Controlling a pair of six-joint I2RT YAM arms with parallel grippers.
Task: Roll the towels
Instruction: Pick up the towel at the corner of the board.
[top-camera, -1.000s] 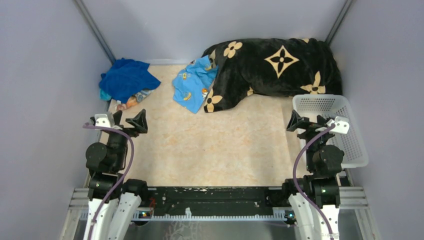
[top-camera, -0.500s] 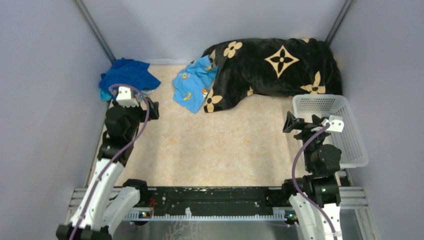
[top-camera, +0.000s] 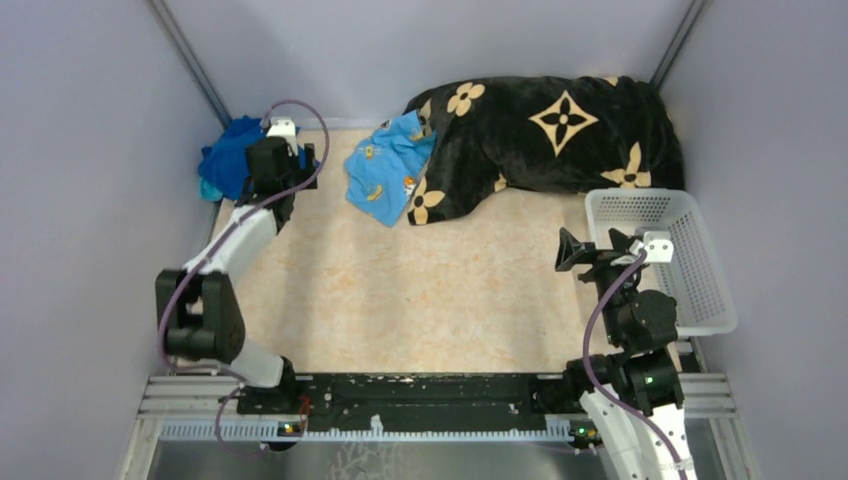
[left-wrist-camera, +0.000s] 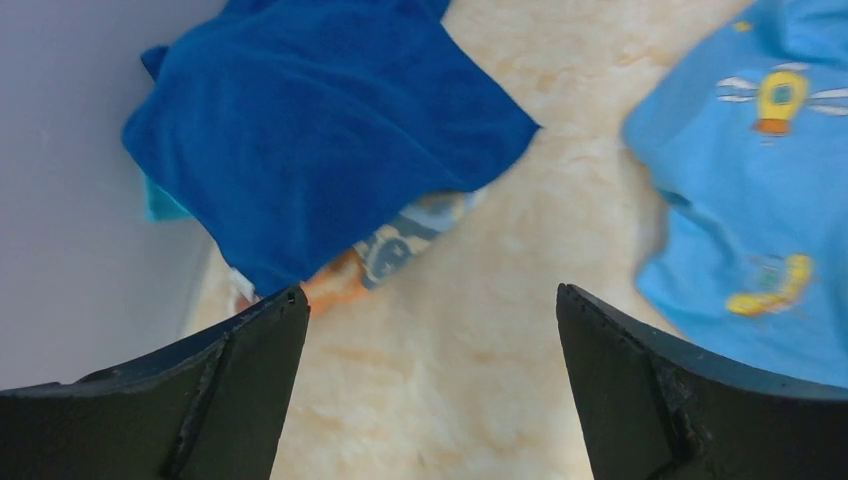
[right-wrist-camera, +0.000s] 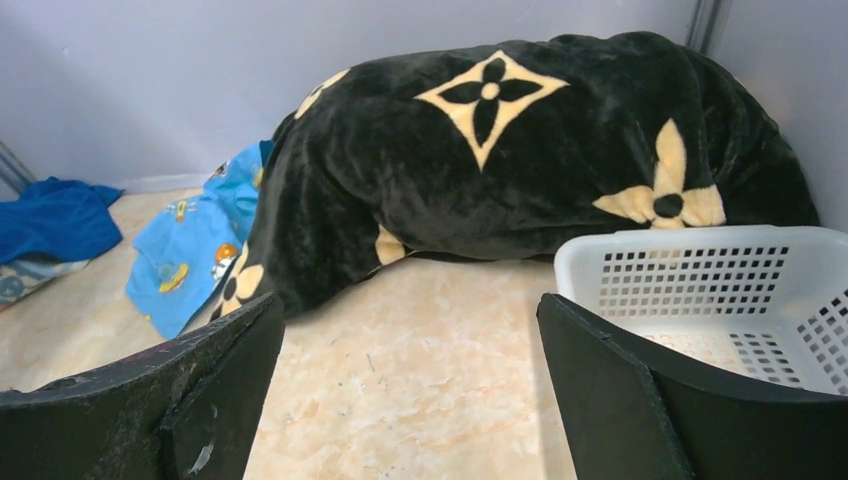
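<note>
I will next use my left gripper to grab the dark blue towel (left-wrist-camera: 310, 140) by its near edge (left-wrist-camera: 436, 182), so that I can trail it out lengthwise for rolling.
A plain dark blue towel (left-wrist-camera: 310, 140) lies crumpled in the back left corner, over a striped towel (left-wrist-camera: 385, 255) and a turquoise one (left-wrist-camera: 165, 200) that peek out beneath it. In the top view the left arm partly covers the dark blue towel (top-camera: 225, 155). A light blue towel with orange cartoon prints (top-camera: 385, 170) (left-wrist-camera: 750, 190) lies right of it, one edge tucked under the blanket. My left gripper (top-camera: 288, 165) (left-wrist-camera: 430, 295) hovers open over bare table beside the dark blue towel's near edge. My right gripper (top-camera: 592, 245) (right-wrist-camera: 410, 300) is open and holds nothing, next to the basket.
A large black plush blanket with tan flowers (top-camera: 550, 135) (right-wrist-camera: 500, 150) is heaped at the back right. A white perforated basket (top-camera: 700, 290) (right-wrist-camera: 700, 250) stands at the right edge. Grey walls close in the table on three sides.
The left arm has stretched from near its base to the back left corner, beside the dark blue towel. The right gripper has shifted slightly left. Both stayed open.
</note>
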